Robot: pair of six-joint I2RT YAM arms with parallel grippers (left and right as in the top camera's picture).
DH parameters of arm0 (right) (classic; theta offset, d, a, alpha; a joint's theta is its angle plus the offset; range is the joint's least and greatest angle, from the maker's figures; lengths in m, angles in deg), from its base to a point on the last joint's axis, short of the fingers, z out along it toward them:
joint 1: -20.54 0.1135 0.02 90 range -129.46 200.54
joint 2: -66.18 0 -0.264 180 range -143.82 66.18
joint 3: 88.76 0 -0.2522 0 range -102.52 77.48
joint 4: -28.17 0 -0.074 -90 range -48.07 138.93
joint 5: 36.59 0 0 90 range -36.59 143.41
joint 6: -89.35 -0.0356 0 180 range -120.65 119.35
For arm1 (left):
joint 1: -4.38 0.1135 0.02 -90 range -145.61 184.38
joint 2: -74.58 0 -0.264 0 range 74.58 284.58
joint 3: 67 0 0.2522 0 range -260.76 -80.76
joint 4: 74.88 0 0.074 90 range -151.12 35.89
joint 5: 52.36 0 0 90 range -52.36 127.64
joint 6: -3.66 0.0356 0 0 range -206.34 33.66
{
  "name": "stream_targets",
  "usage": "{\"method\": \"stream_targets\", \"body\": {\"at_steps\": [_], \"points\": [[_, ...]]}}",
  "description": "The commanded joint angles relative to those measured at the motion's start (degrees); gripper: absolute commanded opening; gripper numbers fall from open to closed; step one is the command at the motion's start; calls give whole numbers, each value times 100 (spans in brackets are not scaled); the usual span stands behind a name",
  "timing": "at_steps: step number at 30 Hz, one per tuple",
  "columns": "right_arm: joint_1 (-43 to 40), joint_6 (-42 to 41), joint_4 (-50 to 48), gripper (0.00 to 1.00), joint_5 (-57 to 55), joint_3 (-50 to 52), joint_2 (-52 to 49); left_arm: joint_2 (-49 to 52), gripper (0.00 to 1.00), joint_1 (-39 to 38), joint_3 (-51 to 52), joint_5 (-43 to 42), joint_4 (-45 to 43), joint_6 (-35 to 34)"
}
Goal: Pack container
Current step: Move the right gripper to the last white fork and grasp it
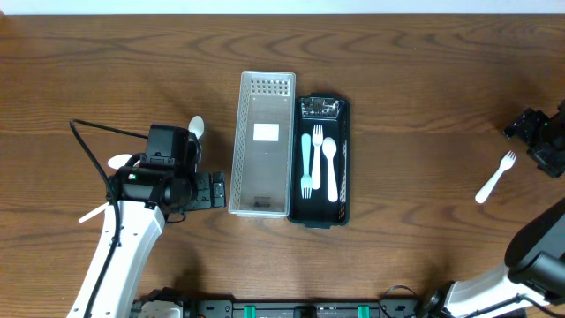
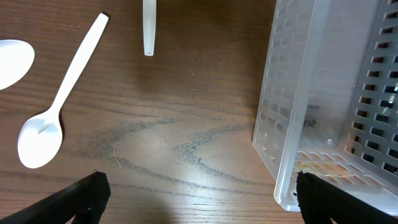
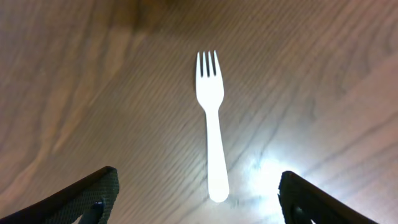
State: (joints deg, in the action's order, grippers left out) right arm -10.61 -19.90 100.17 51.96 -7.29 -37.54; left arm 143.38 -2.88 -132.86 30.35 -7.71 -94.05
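Observation:
Next, my right gripper goes straight down and takes the white fork (image 1: 489, 186) by its head, just behind the tines, so that it can then carry the fork to the black container (image 1: 342, 132).
A black container (image 1: 342, 132) at the table's centre holds a light-blue fork (image 1: 306, 163), a white fork (image 1: 317, 144) and a white spoon (image 1: 330, 168). A clear perforated basket (image 1: 265, 141) lies touching its left side; it also shows in the left wrist view (image 2: 323, 106). My left gripper (image 1: 212, 190) is open and empty just left of the basket's near corner (image 2: 199, 199). White spoons lie behind it (image 2: 53, 112), (image 2: 11, 62). My right gripper (image 1: 527, 131) is open and empty at the far right, with a white fork (image 1: 496, 177) lying on the table in front of it (image 3: 210, 118).
Loose white cutlery lies at the left: a spoon (image 1: 196, 128), another piece (image 1: 119, 162) and a handle (image 1: 93, 215), partly hidden by my left arm. A handle end (image 2: 149, 28) shows in the left wrist view. Bare wood lies between the container and the right fork.

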Motion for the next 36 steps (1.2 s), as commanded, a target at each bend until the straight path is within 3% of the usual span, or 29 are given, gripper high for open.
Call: {"method": "stream_targets", "body": {"at_steps": [1, 36], "points": [[-94, 282, -107, 87, -7, 24, -269, 0, 98, 22, -74, 63, 15, 9], [-162, 369, -1045, 94, -2, 26, -1921, 0, 98, 22, -74, 63, 17, 9]]}}
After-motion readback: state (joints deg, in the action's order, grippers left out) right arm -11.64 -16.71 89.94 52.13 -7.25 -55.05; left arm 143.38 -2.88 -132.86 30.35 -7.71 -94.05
